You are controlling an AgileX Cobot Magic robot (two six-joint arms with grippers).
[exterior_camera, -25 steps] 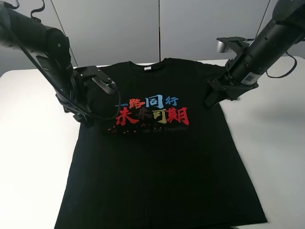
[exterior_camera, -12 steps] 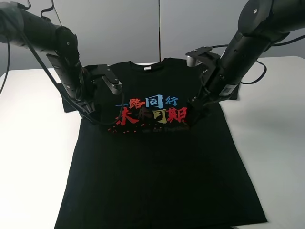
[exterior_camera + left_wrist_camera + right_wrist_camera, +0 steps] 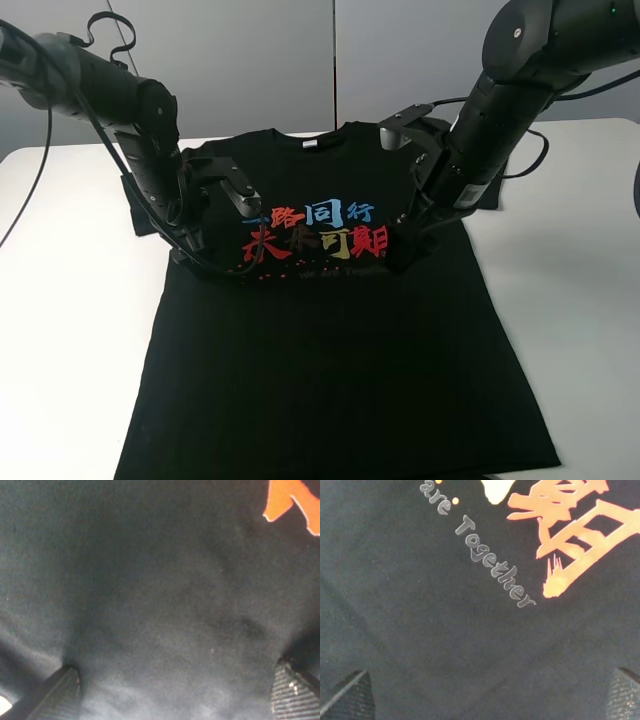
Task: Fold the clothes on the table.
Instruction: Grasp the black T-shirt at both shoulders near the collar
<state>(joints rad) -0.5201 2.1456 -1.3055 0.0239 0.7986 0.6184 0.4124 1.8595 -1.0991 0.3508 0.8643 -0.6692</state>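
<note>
My left gripper picks up the black T-shirt by its chest cloth [image 3: 212,256] beside the opening red character next. It then folds the T-shirt across its print [image 3: 318,228].
The black T-shirt [image 3: 330,360] lies flat and chest up on the white table [image 3: 60,300], its red, blue and yellow characters [image 3: 320,232] facing up. My left gripper [image 3: 197,262] is down on the cloth at the left end of the print. It is open, with black cloth [image 3: 165,605] between its fingertips [image 3: 62,690]. My right gripper [image 3: 395,258] is down at the right end of the print. It is open over the grey "are Together" lettering [image 3: 490,565], with its fingertips [image 3: 347,695] wide apart.
The shirt's sleeves spread out behind both arms, left [image 3: 140,215] and right [image 3: 492,195]. Bare white table lies to either side of the shirt. Grey wall panels [image 3: 330,60] stand behind the table's far edge. Cables hang from both arms.
Both arms have moved inward and down from the shoulders to the ends of the chest print. The right arm travelled further, to the left. The shirt has not shifted.
</note>
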